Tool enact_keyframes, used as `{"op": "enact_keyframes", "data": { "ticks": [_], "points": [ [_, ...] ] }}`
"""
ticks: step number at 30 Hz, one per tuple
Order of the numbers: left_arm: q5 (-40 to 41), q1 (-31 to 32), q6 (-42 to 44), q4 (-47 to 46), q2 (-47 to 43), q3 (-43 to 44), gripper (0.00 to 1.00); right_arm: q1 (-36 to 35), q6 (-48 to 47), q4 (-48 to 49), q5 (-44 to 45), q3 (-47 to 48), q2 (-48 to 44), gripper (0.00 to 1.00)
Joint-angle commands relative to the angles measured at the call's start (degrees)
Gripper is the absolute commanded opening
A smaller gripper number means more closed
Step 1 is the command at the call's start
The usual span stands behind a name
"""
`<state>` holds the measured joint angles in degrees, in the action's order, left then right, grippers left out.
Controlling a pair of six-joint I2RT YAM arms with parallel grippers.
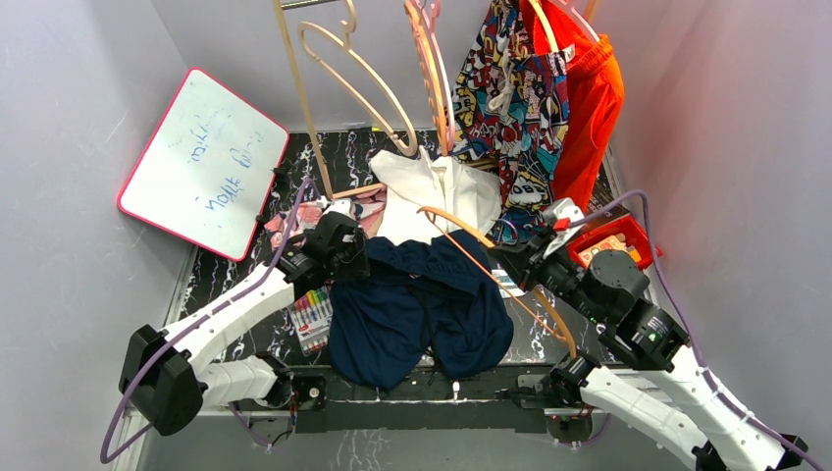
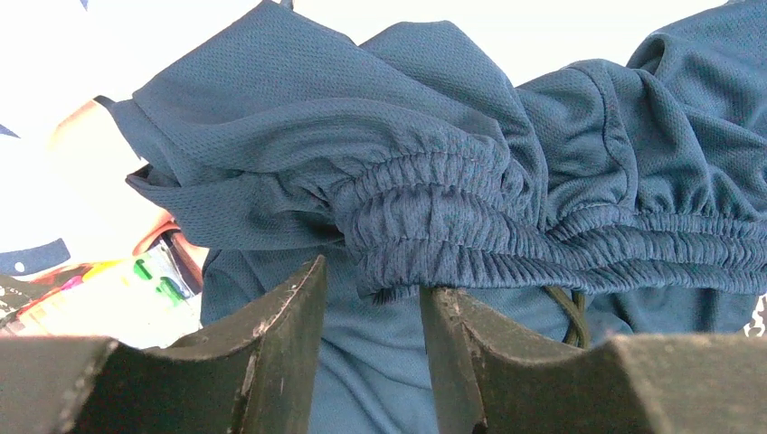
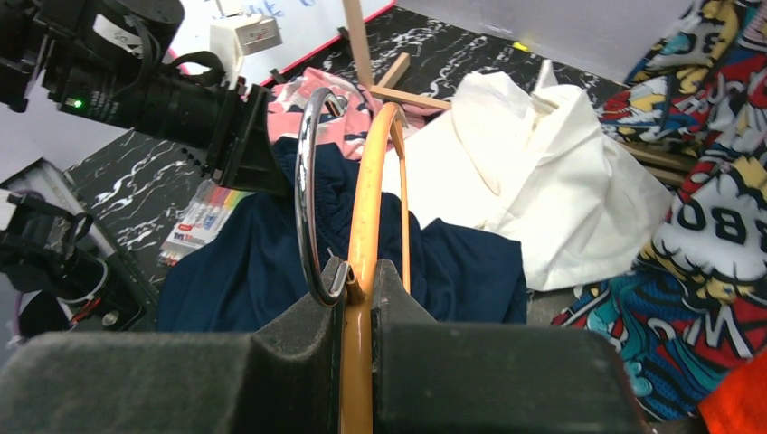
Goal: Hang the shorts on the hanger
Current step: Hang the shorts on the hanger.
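The shorts have to go on the hanger, so I should next grab the edge of the navy shorts' elastic waistband with my left gripper, which leaves the opening free for that.
The navy shorts lie crumpled on the table between the arms. Their gathered elastic waistband and dark drawstring fill the left wrist view. My left gripper is at the shorts' upper left corner. It stands open, with the waistband's edge just past its fingertips and nothing pinched. The orange-tan hanger arcs over the shorts' upper right part. My right gripper is shut on the hanger's body beside the metal hook.
A white garment and a pink one lie behind the shorts. A marker pack sits at their left. A whiteboard leans at the back left, with a red box at the right. Pale hangers, comic-print shorts and orange shorts hang behind.
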<state>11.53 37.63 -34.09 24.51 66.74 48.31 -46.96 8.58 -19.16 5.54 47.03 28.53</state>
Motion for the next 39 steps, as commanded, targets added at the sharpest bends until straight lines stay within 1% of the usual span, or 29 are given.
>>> {"op": "enact_keyframes", "data": {
  "ticks": [1,5,10,14,22,28,34,39],
  "points": [
    [2.3,0.2,0.2,2.2,-2.9,-1.4,0.41,-0.1,-2.6,4.7,-7.1,5.9,4.1,0.0],
    [3.4,0.2,0.0,2.6,-3.5,-1.6,0.41,-0.1,-3.3,4.8,-14.8,8.4,8.1,0.0],
    [3.9,0.2,-0.1,2.6,-3.0,-1.2,0.39,-0.1,-3.9,4.1,-23.4,9.1,10.8,0.0],
    [3.8,0.2,-0.2,2.1,-2.3,-1.0,0.33,-0.1,-3.6,3.2,-27.1,8.1,11.3,0.0],
    [2.0,0.2,0.2,0.3,-2.4,0.0,0.13,-0.1,-1.7,5.5,-24.6,3.1,9.3,0.0],
    [0.5,0.2,0.5,0.4,-3.2,0.6,0.01,-0.1,-2.0,5.7,-23.2,1.9,9.8,0.0],
    [-2.7,0.1,-0.4,-0.1,-4.7,-0.4,0.0,-0.1,-1.2,9.3,-19.6,-0.7,9.3,0.0],
    [-7.4,0.2,-0.4,-0.3,-5.2,-0.2,0.0,-0.1,-1.6,11.6,-21.1,-2.2,10.4,0.0]
  ]
}}
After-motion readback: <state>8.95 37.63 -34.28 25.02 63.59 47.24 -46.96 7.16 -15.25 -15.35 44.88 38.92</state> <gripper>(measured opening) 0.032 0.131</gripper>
